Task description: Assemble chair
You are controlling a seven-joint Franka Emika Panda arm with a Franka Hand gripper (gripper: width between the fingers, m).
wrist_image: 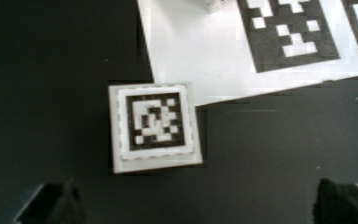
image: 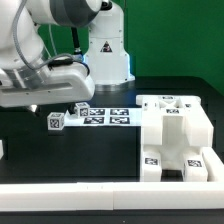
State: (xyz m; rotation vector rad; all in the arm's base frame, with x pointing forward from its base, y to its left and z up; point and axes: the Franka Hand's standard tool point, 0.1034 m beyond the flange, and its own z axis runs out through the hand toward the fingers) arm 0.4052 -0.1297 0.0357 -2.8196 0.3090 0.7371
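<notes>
My fingertips are above and short of the small tagged block (image: 56, 121) and would miss it if I closed now, so I need to lower my gripper toward it first.
A small white chair block (wrist_image: 155, 128) with a black-and-white tag on top lies on the black table, just off the corner of the marker board (wrist_image: 265, 40). My gripper (wrist_image: 197, 206) hovers over it, open, its dark fingertips (wrist_image: 44, 204) wide apart with nothing between them. The block sits ahead of the jaws, not between them. In the exterior view the gripper (image: 38, 106) hangs at the left, just above and beside that block (image: 55, 122). A larger white blocky chair structure (image: 172, 132) with tags stands at the exterior view's right.
A second small tagged white piece (image: 81, 109) rests at the left end of the marker board (image: 110, 116). A white rail (image: 100, 190) runs along the table's near edge. The robot's white base (image: 108, 50) stands at the back.
</notes>
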